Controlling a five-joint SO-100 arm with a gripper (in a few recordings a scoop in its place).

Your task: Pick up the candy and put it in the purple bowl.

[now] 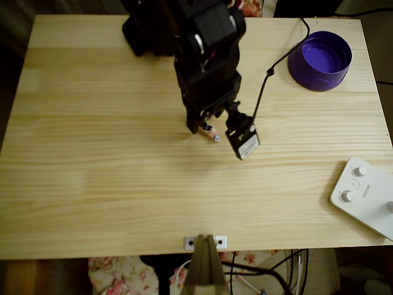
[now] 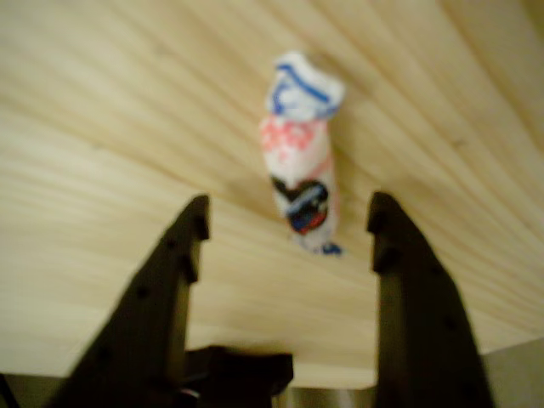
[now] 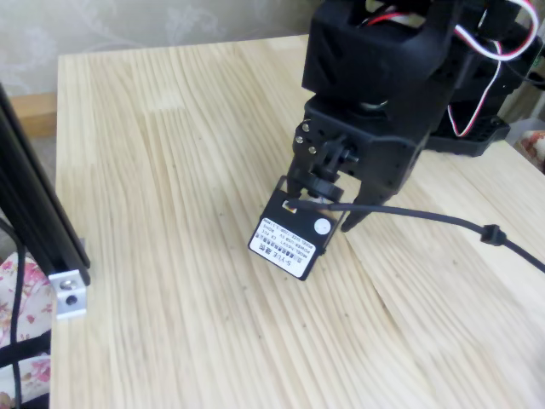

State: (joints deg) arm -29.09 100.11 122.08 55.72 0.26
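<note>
Next, my gripper grabs the candy (image 1: 212, 133) by its wrapped middle to put it in the purple bowl (image 1: 316, 80).
The candy (image 1: 212, 133) lies on the wooden table (image 1: 92, 153) near its middle, a small pinkish-white sweet with blue twisted ends. In the wrist view the candy (image 2: 302, 183) sits just beyond and between the two black fingertips of my gripper (image 2: 291, 202), which is open, its jaws standing wide to either side. From overhead, my gripper (image 1: 206, 128) hangs low right over the candy, partly covering it. The purple bowl (image 1: 316, 80) stands at the table's far right corner, well away from the gripper.
A white button box (image 1: 367, 195) lies at the right edge near the front. The black wrist camera module (image 3: 289, 234) and its cable (image 1: 270, 70) hang beside the gripper. A metal bracket (image 1: 206, 242) sits at the front edge.
</note>
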